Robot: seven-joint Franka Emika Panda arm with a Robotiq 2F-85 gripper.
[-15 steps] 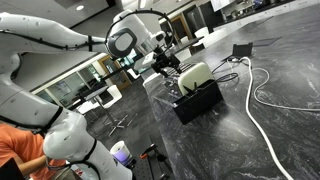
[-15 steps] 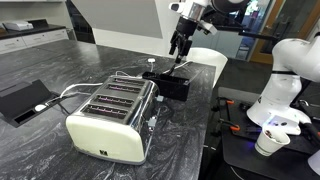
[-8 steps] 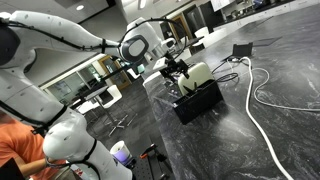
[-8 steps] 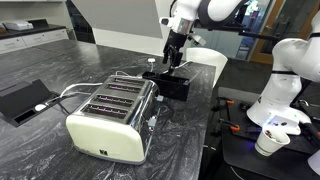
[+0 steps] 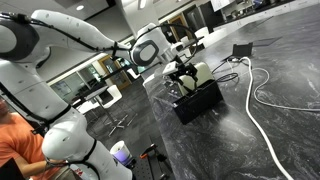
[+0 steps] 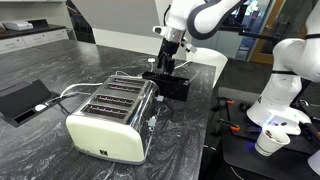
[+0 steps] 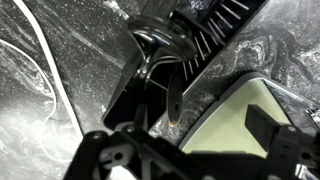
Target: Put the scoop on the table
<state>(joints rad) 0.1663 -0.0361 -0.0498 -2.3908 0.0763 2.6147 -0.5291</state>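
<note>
My gripper is going to grab the scoop [image 7: 160, 48] by the end of its handle next. The scoop's bowl then stays free to leave the bin and rest on the tabletop.
The scoop [image 7: 160, 48] is a small silver-grey metal one; it lies in a black bin [image 7: 125, 95], bowl at the far end and short handle pointing toward the camera. The bin stands on the dark marbled table [image 7: 40, 125]. My gripper [image 7: 190, 150] is open, fingers wide apart, just above the handle's end without touching it. In both exterior views the gripper [image 5: 180, 72] [image 6: 167, 62] hangs over the black bin [image 5: 197, 102] [image 6: 172, 84]. I can make out the scoop's handle there, sticking up out of the bin.
A cream toaster [image 6: 112, 115] [image 5: 198, 72] stands right beside the bin. A white cable [image 5: 255, 100] and a small black box [image 5: 243, 49] lie on the table [image 5: 270, 135]. A black tray [image 6: 25, 98] sits at the side. My own white base [image 6: 285, 80] stands off the table's edge.
The arm has swung over and come down toward the black bin; the gripper is now lower and closer to the scoop. Nothing on the table has moved.
</note>
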